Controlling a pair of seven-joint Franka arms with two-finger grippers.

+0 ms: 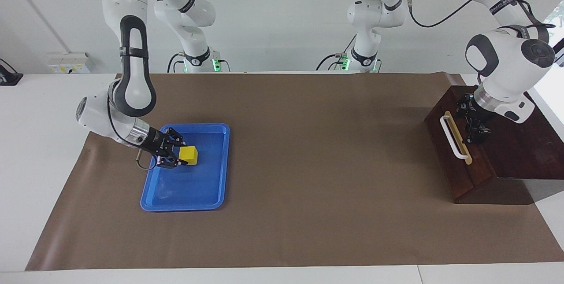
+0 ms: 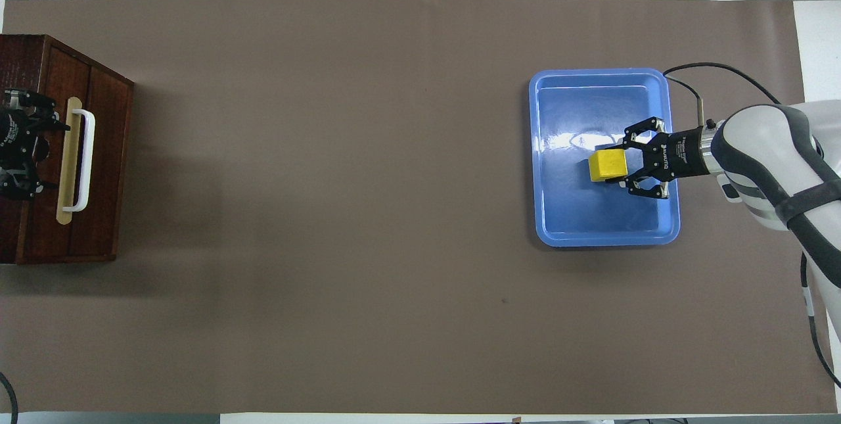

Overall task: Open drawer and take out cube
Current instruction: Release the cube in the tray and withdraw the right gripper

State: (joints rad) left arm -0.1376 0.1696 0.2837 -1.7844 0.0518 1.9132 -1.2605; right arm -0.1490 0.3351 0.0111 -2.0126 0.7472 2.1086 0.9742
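Note:
The yellow cube is low inside the tray's rim in my right gripper and would stay in the blue tray (image 1: 180, 196), so it is time to release it now.
The yellow cube (image 1: 188, 155) (image 2: 606, 165) is in the blue tray (image 1: 180, 196) (image 2: 591, 220) toward the right arm's end of the table. My right gripper (image 1: 181, 154) (image 2: 617, 164) reaches low into the tray, with one finger on each side of the cube. The dark wooden drawer (image 1: 443, 154) (image 2: 105, 161) with its white bar handle (image 1: 454, 136) (image 2: 82, 161) sits pushed in, at the left arm's end. My left gripper (image 1: 478, 136) (image 2: 41, 154) hangs open and empty over the box top just beside the handle.
The dark wooden box (image 1: 524, 152) stands at the edge of the brown mat (image 1: 317, 143). White table (image 1: 39, 143) surrounds the mat.

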